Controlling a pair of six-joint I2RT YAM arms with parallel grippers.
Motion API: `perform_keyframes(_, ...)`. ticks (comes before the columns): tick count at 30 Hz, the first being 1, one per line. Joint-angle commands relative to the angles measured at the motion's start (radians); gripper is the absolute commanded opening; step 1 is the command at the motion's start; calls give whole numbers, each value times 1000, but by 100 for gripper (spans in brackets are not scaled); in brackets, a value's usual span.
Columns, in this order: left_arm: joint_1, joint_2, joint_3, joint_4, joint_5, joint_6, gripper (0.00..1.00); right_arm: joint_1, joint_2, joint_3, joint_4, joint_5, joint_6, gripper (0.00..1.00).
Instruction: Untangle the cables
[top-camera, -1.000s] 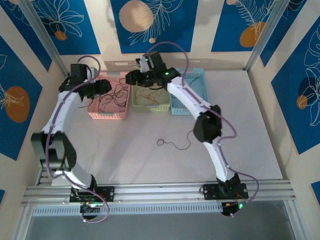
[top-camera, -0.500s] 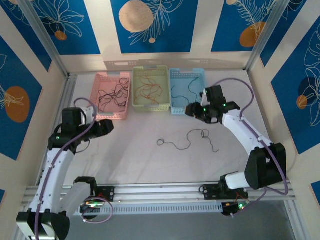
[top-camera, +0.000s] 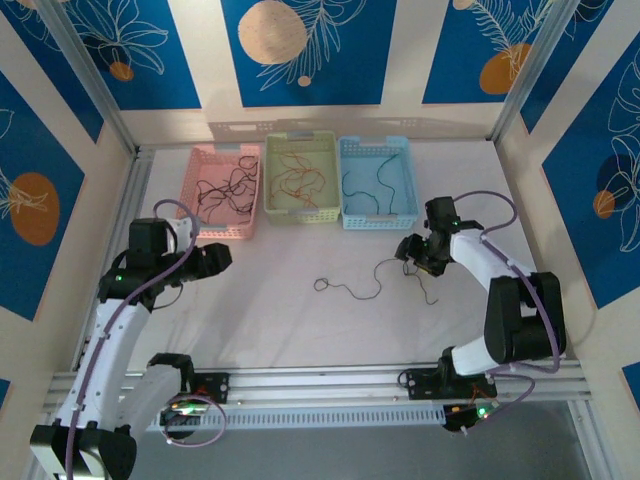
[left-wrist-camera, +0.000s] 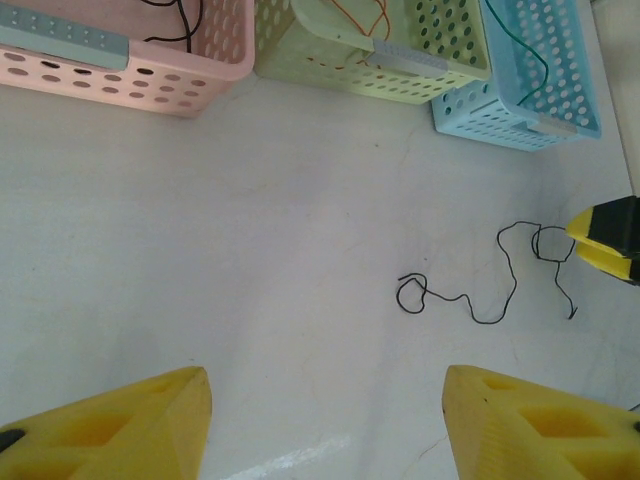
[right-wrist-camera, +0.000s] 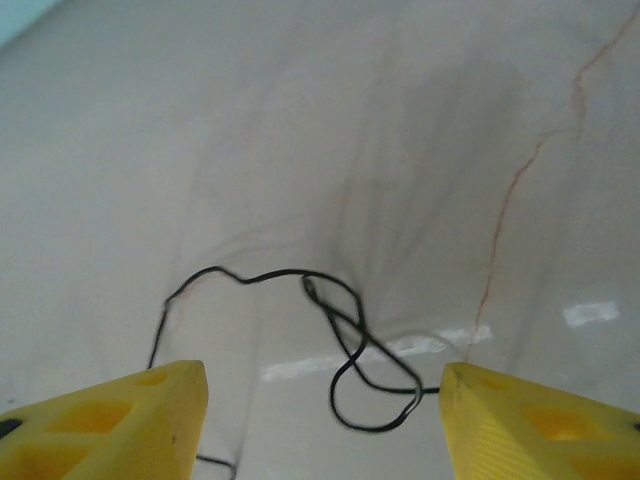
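Observation:
The black cable (top-camera: 362, 291) has a larger tangle of loops, and my right gripper should grab it there. The small-loop end then stays free for my left gripper to untangle.
A thin black cable (top-camera: 362, 291) lies loose on the white table, with a small loop at its left end (left-wrist-camera: 410, 294) and a larger tangle of loops at its right end (right-wrist-camera: 372, 368). My right gripper (top-camera: 408, 252) hangs low over that right tangle, open, and the loops lie on the table between its yellow fingers (right-wrist-camera: 540, 425). My left gripper (top-camera: 222, 255) hovers open over bare table at the left, well away from the cable (left-wrist-camera: 470, 300); nothing is between its fingers (left-wrist-camera: 110, 425). More cables lie in the baskets: black (top-camera: 225, 190), orange-red (top-camera: 298, 180), dark green (top-camera: 375, 185).
Three baskets stand in a row at the back: pink (top-camera: 245, 230), yellow-green (top-camera: 300, 218) and blue (top-camera: 380, 222). The left wrist view shows their front walls (left-wrist-camera: 120, 70) and the right gripper's yellow finger (left-wrist-camera: 608, 240) at the cable's right end.
A second ago both grippers were up at the baskets; they have come back over the table. In the last half second the right gripper dropped to the cable's right tangle.

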Motion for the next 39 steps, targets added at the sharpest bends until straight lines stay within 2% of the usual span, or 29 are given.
perform_keyframes(1,-6,-6,-11,10,11,18,63,11,51,7,14,37,18,62)
perform_keyframes(3,-6,-7,-12,10,8,16,63,17,80,1,33,46,20,62)
perform_keyframes(7,-5,-6,-15,13,10,17,63,33,127,7,51,49,10,54)
perform_keyframes(11,-6,0,-15,15,18,19,63,61,145,17,53,57,-7,40)
perform_keyframes(15,-6,3,-15,13,17,19,64,74,128,26,56,71,-18,18)
perform_keyframes(17,-6,-1,-18,14,15,17,63,84,93,34,53,68,-24,8)
perform_keyframes(20,-6,-1,-17,14,15,17,64,114,-14,33,70,60,-37,0)
perform_keyframes(25,-5,-1,-17,14,12,16,63,198,-256,71,91,-1,-69,0)
perform_keyframes(29,-6,-3,-17,14,12,16,64,260,-369,155,106,-82,-91,0)
perform_keyframes(34,-6,-2,-21,35,66,16,64,331,-399,314,108,-149,-98,0)
perform_keyframes(37,-8,2,-24,62,142,9,65,357,-383,399,137,-191,-83,0)
perform_keyframes(39,-10,-2,-25,64,145,7,65,367,-352,462,151,-224,-68,0)
